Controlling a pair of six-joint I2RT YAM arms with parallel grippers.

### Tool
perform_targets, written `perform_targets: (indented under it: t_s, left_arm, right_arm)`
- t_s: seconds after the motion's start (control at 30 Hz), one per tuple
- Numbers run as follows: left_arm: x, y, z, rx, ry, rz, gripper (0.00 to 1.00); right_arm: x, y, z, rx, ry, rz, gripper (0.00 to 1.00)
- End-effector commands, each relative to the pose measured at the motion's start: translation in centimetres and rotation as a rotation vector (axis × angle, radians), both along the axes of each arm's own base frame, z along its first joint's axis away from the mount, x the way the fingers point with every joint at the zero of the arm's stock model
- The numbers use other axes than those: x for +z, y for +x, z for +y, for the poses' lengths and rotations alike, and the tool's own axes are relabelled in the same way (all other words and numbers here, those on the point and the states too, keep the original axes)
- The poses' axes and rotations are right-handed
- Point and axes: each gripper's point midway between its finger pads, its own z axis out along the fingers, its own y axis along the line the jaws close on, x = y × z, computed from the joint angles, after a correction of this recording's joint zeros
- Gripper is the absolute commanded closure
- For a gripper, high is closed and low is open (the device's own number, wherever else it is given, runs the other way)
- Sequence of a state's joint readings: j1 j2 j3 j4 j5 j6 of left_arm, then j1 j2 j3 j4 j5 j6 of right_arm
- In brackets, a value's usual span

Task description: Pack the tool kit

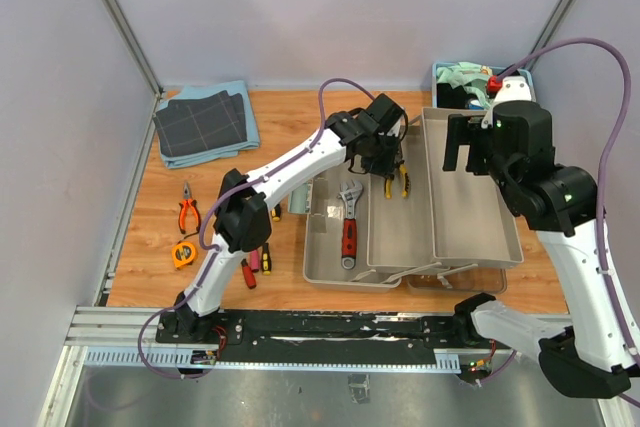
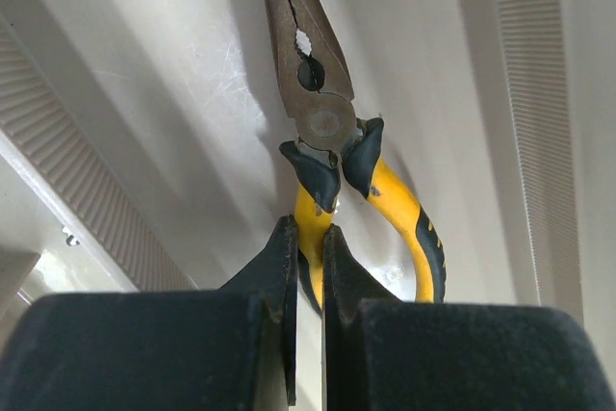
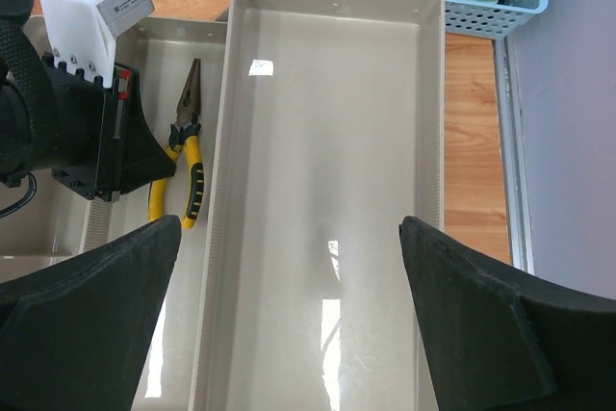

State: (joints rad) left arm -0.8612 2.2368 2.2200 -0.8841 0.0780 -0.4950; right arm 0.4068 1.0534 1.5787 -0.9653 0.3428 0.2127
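Note:
My left gripper needs to open now, because the pliers are low between the sides of the middle tray and would rest inside it.
The grey-beige toolbox (image 1: 470, 222) lies open with its trays folded out. My left gripper (image 1: 385, 159) is shut on one handle of yellow-handled long-nose pliers (image 1: 397, 183) low in the middle tray. The left wrist view shows the jaws (image 2: 308, 238) clamped on the left yellow handle, with the pliers' nose (image 2: 308, 74) pointing away. A red-handled wrench (image 1: 349, 229) lies in the left tray. My right gripper (image 1: 466, 144) is open and empty above the right tray (image 3: 327, 122). Orange-handled pliers (image 1: 187, 210), an orange tape measure (image 1: 183, 253) and small screwdrivers (image 1: 256, 263) lie on the table at left.
Folded dark grid cloths (image 1: 203, 122) lie at the back left. A blue slatted basket (image 1: 458, 80) of cloths stands behind the right tray and also shows in the right wrist view (image 3: 481, 14). The toolbox's wire links (image 1: 430, 271) stick out at its near edge.

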Motion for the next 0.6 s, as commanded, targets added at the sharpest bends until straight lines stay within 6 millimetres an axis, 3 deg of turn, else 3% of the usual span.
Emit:
perform_targets:
  t_s: [0.0,0.1,0.3,0.37,0.47,0.57]
  left_arm:
    - [0.9,0.7,-0.9,0.028,-0.021,-0.049,1.00]
    - [0.0,0.8,-0.6,0.037,0.008,-0.047,0.95]
    - [0.4,0.9,-0.9,0.024,0.010,-0.074,0.60]
    - [0.9,1.0,-1.0,0.018,0.007,-0.094,0.53]
    - [2.6,1.4,-1.1,0.006,-0.007,-0.148,0.51]
    - [6.5,2.1,-0.4,-0.010,-0.025,-0.262,0.47]
  right_arm:
    - [0.2,-0.9,-1.4,-0.054,0.000,-0.013,0.02]
    - [0.2,-1.1,-1.7,-0.061,0.001,-0.014,0.02]
    - [0.2,-1.2,-1.6,-0.056,0.005,-0.013,0.02]
    - [0.2,-1.2,-1.5,-0.052,0.007,-0.013,0.02]
    - [0.1,-1.2,-1.5,-0.048,0.007,-0.011,0.02]
    - [0.0,-1.0,-1.4,-0.043,0.008,-0.011,0.02]
